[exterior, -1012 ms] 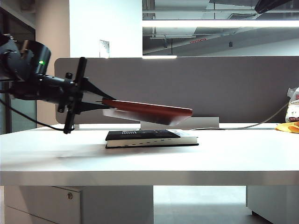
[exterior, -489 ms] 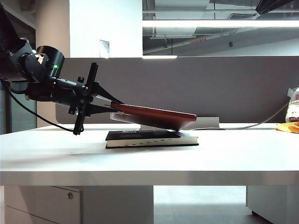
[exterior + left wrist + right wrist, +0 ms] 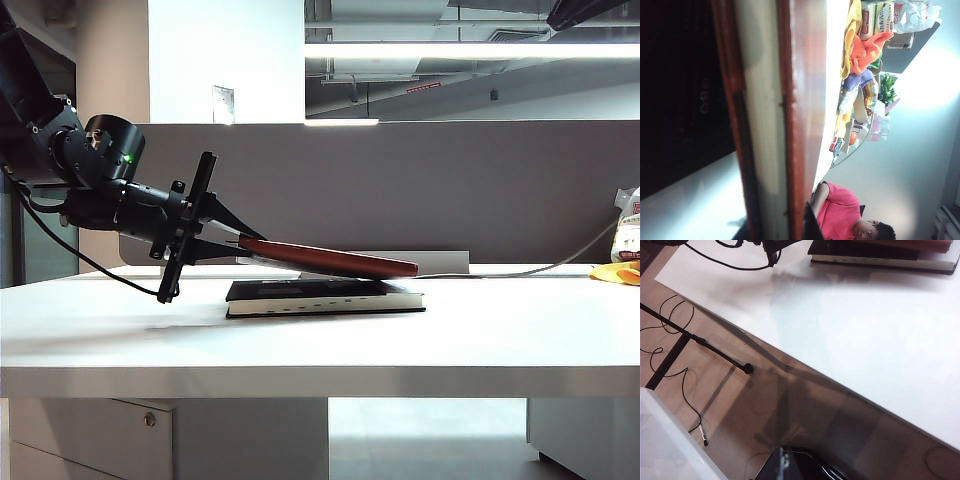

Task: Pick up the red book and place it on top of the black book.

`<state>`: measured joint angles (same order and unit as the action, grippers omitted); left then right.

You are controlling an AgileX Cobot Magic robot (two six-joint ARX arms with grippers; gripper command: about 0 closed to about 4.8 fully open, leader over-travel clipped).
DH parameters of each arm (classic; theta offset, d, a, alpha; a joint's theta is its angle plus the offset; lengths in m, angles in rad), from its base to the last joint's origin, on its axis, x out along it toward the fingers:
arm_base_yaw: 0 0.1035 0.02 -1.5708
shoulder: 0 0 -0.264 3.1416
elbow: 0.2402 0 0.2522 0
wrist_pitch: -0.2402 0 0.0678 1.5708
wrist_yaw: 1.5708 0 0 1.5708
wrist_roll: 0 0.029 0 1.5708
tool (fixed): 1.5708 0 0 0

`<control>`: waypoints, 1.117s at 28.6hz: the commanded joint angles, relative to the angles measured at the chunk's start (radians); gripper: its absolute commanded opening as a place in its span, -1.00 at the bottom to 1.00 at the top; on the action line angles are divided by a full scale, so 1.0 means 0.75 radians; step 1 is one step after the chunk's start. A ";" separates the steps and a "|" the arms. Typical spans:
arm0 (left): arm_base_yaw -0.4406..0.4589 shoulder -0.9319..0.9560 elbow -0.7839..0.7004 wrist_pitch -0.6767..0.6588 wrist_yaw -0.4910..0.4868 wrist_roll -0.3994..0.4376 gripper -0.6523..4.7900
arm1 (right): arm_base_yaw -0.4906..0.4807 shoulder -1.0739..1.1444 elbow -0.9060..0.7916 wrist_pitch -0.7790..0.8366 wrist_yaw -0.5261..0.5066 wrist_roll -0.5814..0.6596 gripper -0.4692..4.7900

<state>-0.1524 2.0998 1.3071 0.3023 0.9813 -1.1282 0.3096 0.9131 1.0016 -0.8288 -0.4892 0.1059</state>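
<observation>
My left gripper is holding the red book with its lower edge over the black book's cover (image 3: 290,288). The red book would rest there, so I should open my left gripper now.
The black book (image 3: 320,297) lies flat mid-table, white page edges toward the camera. Over it slants the red book (image 3: 330,258), its far end lowest and seemingly touching the black cover. My left gripper (image 3: 238,243) is shut on the red book's raised left end. In the left wrist view the red book (image 3: 802,100) runs away from my left gripper (image 3: 780,227), clamped between dark fingers (image 3: 812,226), with the black book (image 3: 680,100) below it. In the right wrist view both books (image 3: 880,252) sit far off; only a dark part of my right gripper (image 3: 800,467) shows.
A grey partition (image 3: 400,180) backs the white table (image 3: 300,350). A yellow cloth and a bag (image 3: 625,246) lie at the far right, with a cable (image 3: 560,262) along the back. A person in pink (image 3: 845,210) sits beyond. Below the table's edge (image 3: 790,365) is floor with cables.
My left gripper has moved right and down with the red book. The book's far end has sunk from clear above the black book down to its cover.
</observation>
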 commanded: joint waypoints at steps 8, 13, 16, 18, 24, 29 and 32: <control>0.002 -0.005 0.024 0.027 -0.048 0.025 -0.51 | 0.001 -0.003 0.005 -0.006 0.000 -0.003 -0.82; 0.002 -0.005 0.024 0.027 -0.054 0.028 -0.26 | 0.001 -0.003 0.005 -0.006 0.000 -0.003 -0.82; 0.004 -0.005 0.024 0.027 -0.075 0.030 -0.04 | 0.001 -0.003 0.005 -0.006 -0.001 -0.002 -0.82; 0.007 -0.005 0.024 0.027 -0.086 0.039 0.05 | 0.001 -0.003 0.005 -0.007 -0.002 -0.003 -0.82; 0.006 -0.005 0.028 -0.031 -0.048 0.143 0.04 | 0.001 -0.003 0.005 -0.006 -0.003 -0.003 -0.82; 0.007 -0.005 0.129 -0.310 -0.103 0.338 -0.07 | 0.001 -0.003 0.005 -0.007 -0.004 -0.002 -0.82; 0.006 -0.005 0.246 -0.573 -0.205 0.530 -0.14 | 0.001 -0.003 0.005 -0.007 -0.004 -0.002 -0.82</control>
<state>-0.1471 2.1033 1.4631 -0.0631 0.8597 -0.8127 0.3099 0.9131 1.0016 -0.8394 -0.4900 0.1062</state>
